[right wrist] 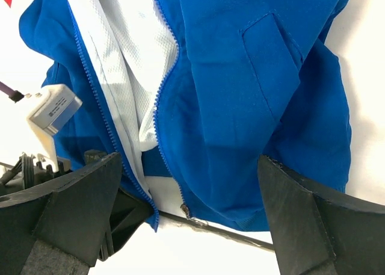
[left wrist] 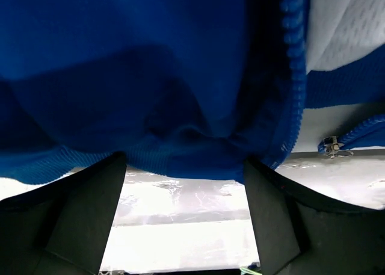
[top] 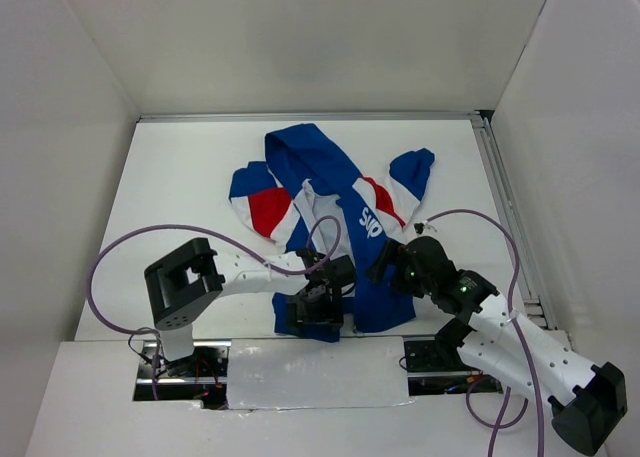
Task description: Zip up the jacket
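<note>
My left gripper grabs the jacket's ribbed hem [right wrist: 149, 219] beside the zipper teeth [right wrist: 157, 100] next, since the zipper end stays free to go into the slider.
The blue jacket [top: 330, 162] lies unzipped on the white table, hood far, hem near, its white lining showing between the front panels. My left gripper [top: 318, 307] is open at the hem of the left panel. In the left wrist view [left wrist: 183, 166] the ribbed hem [left wrist: 180, 157] hangs at its fingertips. The zipper slider [left wrist: 329, 146] lies to the right, at the foot of the other panel. My right gripper [top: 385, 260] is open over the right panel. In the right wrist view [right wrist: 189, 166] it hovers above the slider [right wrist: 187, 212] and the zipper teeth [right wrist: 157, 100].
Purple cables [top: 110, 257] loop over the table from both arms. A metal rail [top: 505, 207] runs along the table's right edge. White walls close in the back and sides. A taped plate [top: 315, 372] covers the near edge. The left wrist's white camera box [right wrist: 54, 109] lies close to my right gripper.
</note>
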